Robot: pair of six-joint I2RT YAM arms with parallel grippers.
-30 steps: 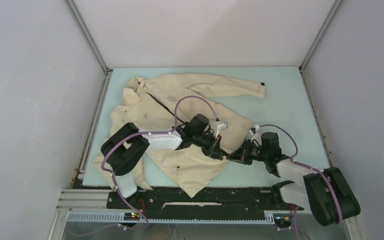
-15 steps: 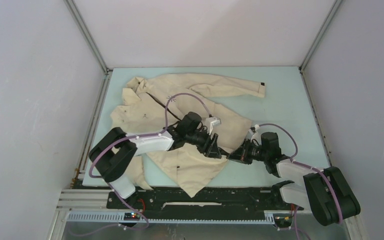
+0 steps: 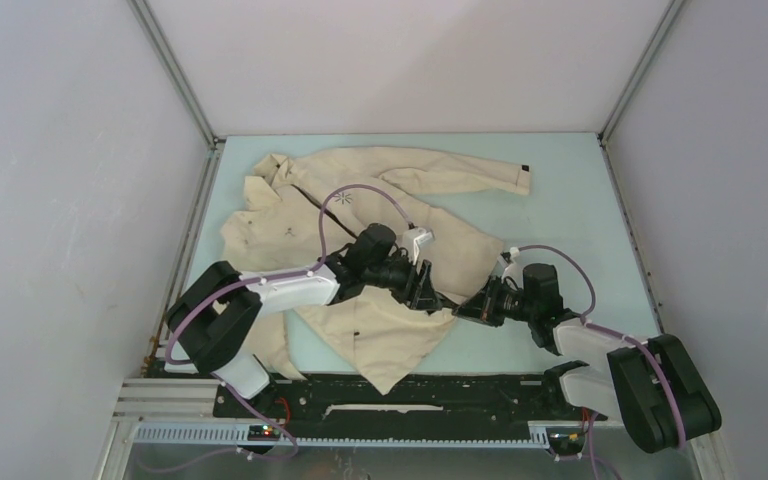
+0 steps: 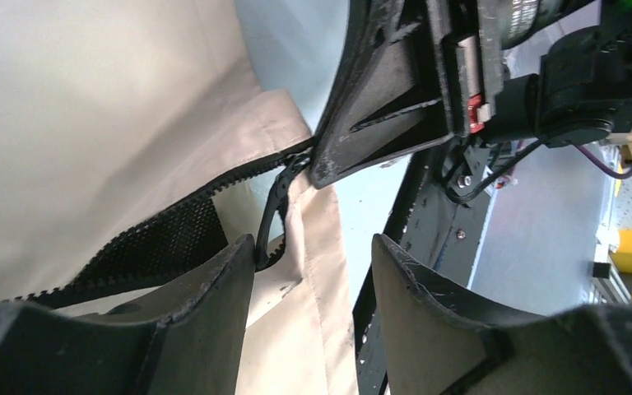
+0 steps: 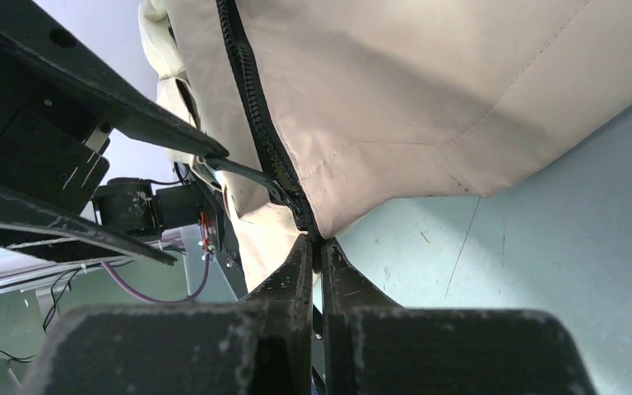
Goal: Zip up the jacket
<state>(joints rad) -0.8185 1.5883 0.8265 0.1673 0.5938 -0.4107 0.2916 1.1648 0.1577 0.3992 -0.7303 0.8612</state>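
Note:
My left gripper grabs the dark zipper loop [image 3: 446, 302] [image 4: 270, 214] next, to zip up the jacket while my right gripper holds the zipper's lower end down.
The beige jacket [image 3: 465, 250] lies spread on the table with its dark zipper [image 4: 173, 216] unjoined at the bottom. My right gripper [image 5: 318, 241] is shut on the jacket's bottom corner, right at the lower end of the zipper [image 5: 251, 115]. My left gripper [image 4: 311, 243] stands open just above the hem, nothing clamped between its fingers. A dark zipper loop [image 4: 270, 214] touches its left finger. In the top view the left gripper [image 3: 428, 293] and right gripper [image 3: 465, 309] nearly meet tip to tip at the jacket's near right edge.
Bare light-blue table [image 3: 580, 220] lies right of the jacket, with one sleeve [image 3: 460, 175] stretched along the back. A black rail [image 3: 410, 395] runs along the near edge. Grey walls enclose the table on three sides.
My left gripper has opened and drawn back slightly to the left along the jacket; its elbow swung left. The right gripper keeps its grip in the same place.

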